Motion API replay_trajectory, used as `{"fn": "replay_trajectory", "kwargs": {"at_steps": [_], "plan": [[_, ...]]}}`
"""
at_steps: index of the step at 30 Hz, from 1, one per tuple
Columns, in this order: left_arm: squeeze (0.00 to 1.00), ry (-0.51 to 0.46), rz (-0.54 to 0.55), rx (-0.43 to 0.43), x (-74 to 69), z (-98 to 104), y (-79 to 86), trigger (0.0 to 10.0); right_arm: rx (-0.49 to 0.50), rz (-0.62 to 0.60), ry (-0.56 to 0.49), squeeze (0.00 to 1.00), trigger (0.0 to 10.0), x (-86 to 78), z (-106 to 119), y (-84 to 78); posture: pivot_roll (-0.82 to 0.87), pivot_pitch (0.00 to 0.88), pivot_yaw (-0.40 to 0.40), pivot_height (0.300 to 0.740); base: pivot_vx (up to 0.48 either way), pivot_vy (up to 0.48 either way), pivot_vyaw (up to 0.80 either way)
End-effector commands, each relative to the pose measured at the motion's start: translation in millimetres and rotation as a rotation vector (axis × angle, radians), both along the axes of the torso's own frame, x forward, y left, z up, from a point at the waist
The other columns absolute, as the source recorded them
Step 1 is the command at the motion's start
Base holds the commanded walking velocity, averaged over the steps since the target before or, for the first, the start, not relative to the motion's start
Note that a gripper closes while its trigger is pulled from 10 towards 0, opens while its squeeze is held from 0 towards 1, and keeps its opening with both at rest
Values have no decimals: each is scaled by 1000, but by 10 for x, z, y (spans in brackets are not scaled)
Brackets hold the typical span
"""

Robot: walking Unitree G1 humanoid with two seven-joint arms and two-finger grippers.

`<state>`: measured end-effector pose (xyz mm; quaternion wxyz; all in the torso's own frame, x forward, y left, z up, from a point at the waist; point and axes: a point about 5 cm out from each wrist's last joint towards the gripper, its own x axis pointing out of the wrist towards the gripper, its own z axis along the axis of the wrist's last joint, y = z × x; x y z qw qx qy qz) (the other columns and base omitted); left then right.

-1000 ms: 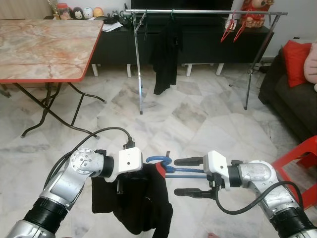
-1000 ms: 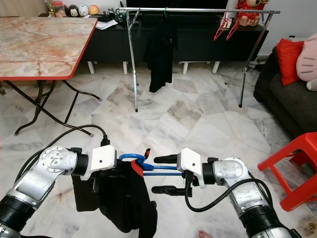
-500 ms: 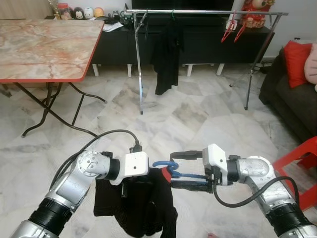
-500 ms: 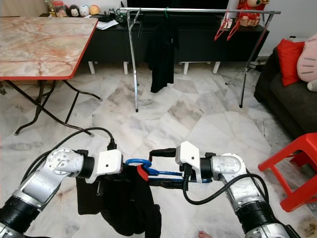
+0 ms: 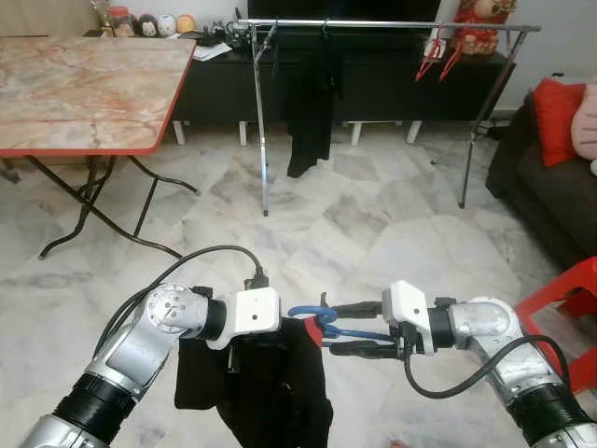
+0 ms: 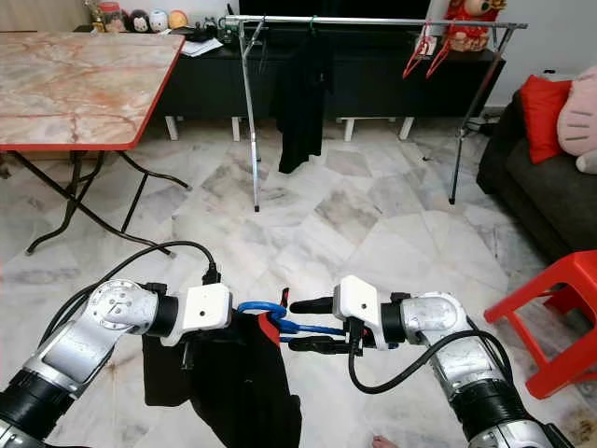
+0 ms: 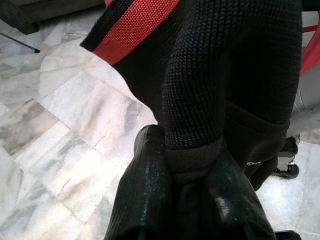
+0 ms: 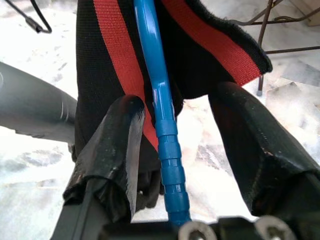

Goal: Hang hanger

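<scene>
The black garment (image 5: 270,373) is bunched up around the other end of the hanger. My right gripper will therefore grab the bare blue bar (image 5: 362,334) that sticks out of the garment next.
A blue hanger (image 5: 312,313) lies level between my two arms, with a black garment (image 5: 280,383) with a red stripe draped on it and hanging toward the floor. My left gripper (image 7: 187,160) is shut on a fold of that garment. My right gripper (image 5: 334,328) reaches in from the right. It is closing, one black finger on each side of the blue hanger's bar (image 8: 162,100). A gap shows beside the bar in the right wrist view. The metal clothes rack (image 5: 373,23) stands far ahead across the floor.
On the rack hang a black garment (image 5: 311,112) and red hangers (image 5: 438,56). A marble-topped folding table (image 5: 84,93) stands at the left, a dark sofa (image 5: 550,177) and a red stool (image 5: 569,299) at the right. Bare marble floor lies between me and the rack.
My right gripper has stayed where it was, and its fingers have narrowed around the blue bar. The left arm with the garment has shifted slightly right.
</scene>
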<state>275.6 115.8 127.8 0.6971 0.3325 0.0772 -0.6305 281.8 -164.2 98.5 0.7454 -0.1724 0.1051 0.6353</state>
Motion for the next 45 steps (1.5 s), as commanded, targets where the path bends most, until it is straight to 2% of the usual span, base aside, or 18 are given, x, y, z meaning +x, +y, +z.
{"fn": "replay_trajectory", "kwargs": {"at_steps": [1, 15, 16, 17, 18, 37, 45], "plan": [[0, -39, -28, -20, 2, 107, -47, 10000, -35, 2, -5, 0, 10000, -6, -25, -24, -16, 0, -75, 740, 0, 0, 0], [0, -43, -23, -24, 11, 110, -53, 10000, 12, -25, -28, 0, 10000, 40, -11, 42, -14, 0, -76, 740, 0, 0, 0], [0, -42, -23, -25, 10, 109, -57, 10000, 15, -21, -22, 0, 4706, 36, -18, 48, -14, 0, -77, 740, 0, 0, 0], [0, -42, -23, -26, 10, 108, -61, 10000, 21, -19, -16, 0, 471, 31, -22, 53, -14, 0, -78, 740, 0, 0, 0], [0, -42, -23, -26, 9, 108, -62, 10000, 25, -18, -11, 0, 0, 27, -25, 56, -14, 0, -78, 740, 0, 0, 0], [0, -39, -19, -60, 10, 148, -86, 10000, 41, 12, 7, 0, 0, -11, -62, 148, -13, 0, -79, 740, 0, 0, 0], [0, -34, -22, -73, 16, 178, -92, 10000, 40, 15, 10, 0, 0, -13, -62, 141, -13, 0, -79, 740, 0, 0, 0]]}}
